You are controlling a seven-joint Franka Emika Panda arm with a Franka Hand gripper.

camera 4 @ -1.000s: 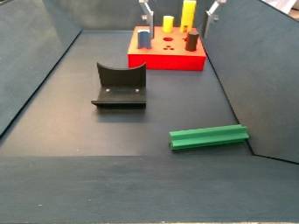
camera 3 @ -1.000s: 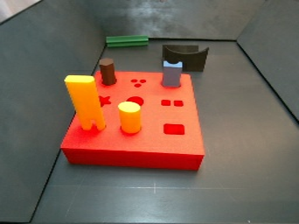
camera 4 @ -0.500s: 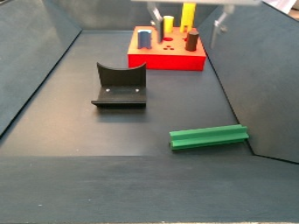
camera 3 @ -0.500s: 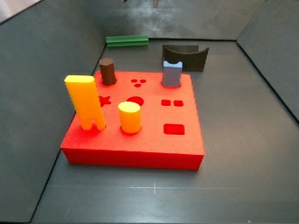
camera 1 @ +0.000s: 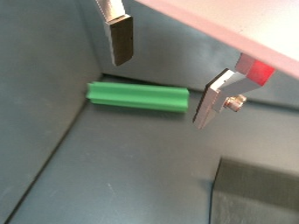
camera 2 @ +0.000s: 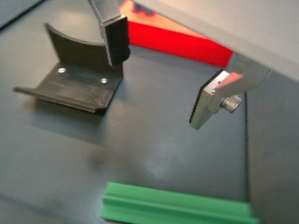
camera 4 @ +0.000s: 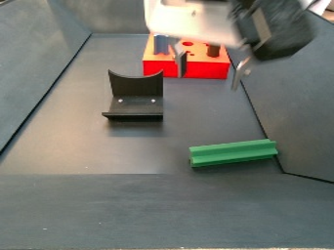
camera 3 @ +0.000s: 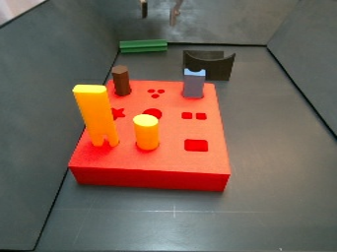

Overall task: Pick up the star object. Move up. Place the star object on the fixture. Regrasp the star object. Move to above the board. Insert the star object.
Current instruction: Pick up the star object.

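Note:
I will grab the star object next by one end of its long ridged bar (camera 3: 157, 45), so that I can set it on the fixture (camera 3: 208, 63) and regrasp it.
The star object, a long dark-green ridged bar, lies flat on the dark floor near a wall in both side views (camera 3: 142, 45) (camera 4: 235, 152) and in both wrist views (camera 1: 138, 96) (camera 2: 176, 206). My gripper (camera 4: 209, 64) is open and empty. It hangs in the air between the red board (camera 4: 190, 68) and the bar, and shows blurred at the frame's edge in a side view (camera 3: 158, 8). In both wrist views the gripper (camera 1: 166, 70) (camera 2: 163, 70) has nothing between its fingers. The fixture (camera 4: 133, 95) (camera 3: 208, 63) (camera 2: 73, 74) stands empty beside the board (camera 3: 152, 148).
On the board stand a tall yellow peg (camera 3: 95, 116), a short yellow cylinder (camera 3: 146, 131), a brown peg (camera 3: 121, 81) and a grey-blue notched peg (camera 3: 195, 82). Dark walls enclose the floor on the sides.
My gripper has moved from above the board's far side toward the fixture and the green bar, now large and blurred in a side view. The bar, fixture and board have not moved.

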